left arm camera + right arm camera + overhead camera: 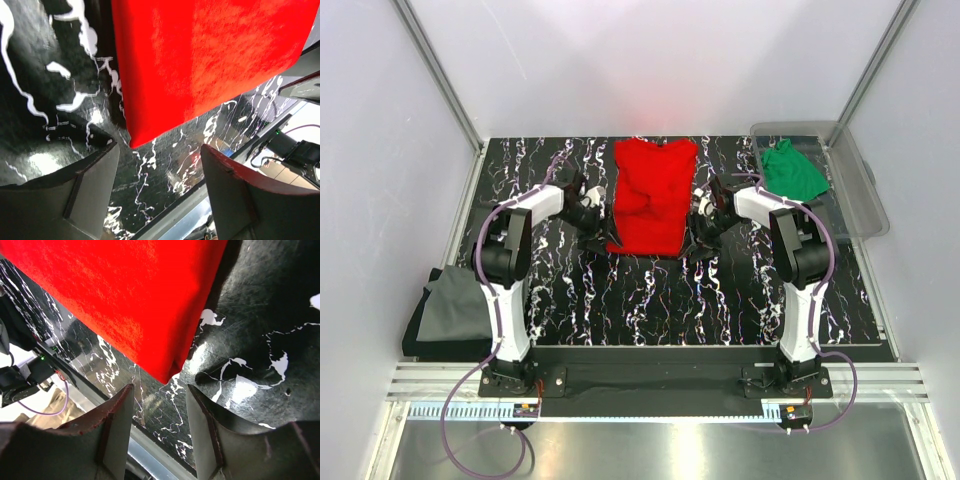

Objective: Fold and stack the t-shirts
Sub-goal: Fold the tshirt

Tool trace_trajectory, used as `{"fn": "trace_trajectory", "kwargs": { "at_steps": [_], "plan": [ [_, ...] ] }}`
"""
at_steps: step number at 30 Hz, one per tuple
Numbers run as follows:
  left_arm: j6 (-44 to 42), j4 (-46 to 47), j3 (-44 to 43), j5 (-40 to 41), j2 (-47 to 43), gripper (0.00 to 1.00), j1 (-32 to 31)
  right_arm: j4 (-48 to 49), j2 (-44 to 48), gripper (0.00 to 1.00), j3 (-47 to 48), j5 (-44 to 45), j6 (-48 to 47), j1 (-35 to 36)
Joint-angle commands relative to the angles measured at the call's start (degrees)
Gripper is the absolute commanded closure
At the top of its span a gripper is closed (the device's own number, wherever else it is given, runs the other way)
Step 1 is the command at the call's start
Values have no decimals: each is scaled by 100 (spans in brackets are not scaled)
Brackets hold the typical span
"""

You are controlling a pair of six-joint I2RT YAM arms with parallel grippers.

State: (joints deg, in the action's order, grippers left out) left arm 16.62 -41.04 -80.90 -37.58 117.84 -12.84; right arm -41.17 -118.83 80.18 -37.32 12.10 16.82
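Observation:
My left gripper is to grab the red t-shirt (653, 196) next by its near corner, opposite my right gripper's corner, so that the hem can be folded toward the collar.
The red t-shirt (653, 196) lies folded lengthwise on the black marbled table, collar end at the far side. My left gripper (592, 218) is open beside the shirt's near left corner (135, 137), not touching it. My right gripper (700, 228) is open beside the near right corner (167, 375), also empty. The green t-shirt (792, 170) lies crumpled in the clear bin at the back right. The dark grey t-shirt (445, 311) lies at the table's near left corner.
The clear plastic bin (855, 185) stands at the back right corner. The black marbled table (650, 300) ends in a metal rail at the near edge. White walls enclose the sides and back.

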Motion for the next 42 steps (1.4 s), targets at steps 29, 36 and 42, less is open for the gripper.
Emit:
{"fn": "trace_trajectory", "kwargs": {
  "at_steps": [29,36,42],
  "plan": [
    [-71,254,-312,-4,292,87,-140,654,-211,87,138,-179,434,-56],
    [-247,113,-435,155,-155,100,-122,619,542,100,-116,-214,364,-222],
    [-282,96,-698,67,-1026,100,-148,285,1728,100,-441,-126,74,-486]
  ]
}}
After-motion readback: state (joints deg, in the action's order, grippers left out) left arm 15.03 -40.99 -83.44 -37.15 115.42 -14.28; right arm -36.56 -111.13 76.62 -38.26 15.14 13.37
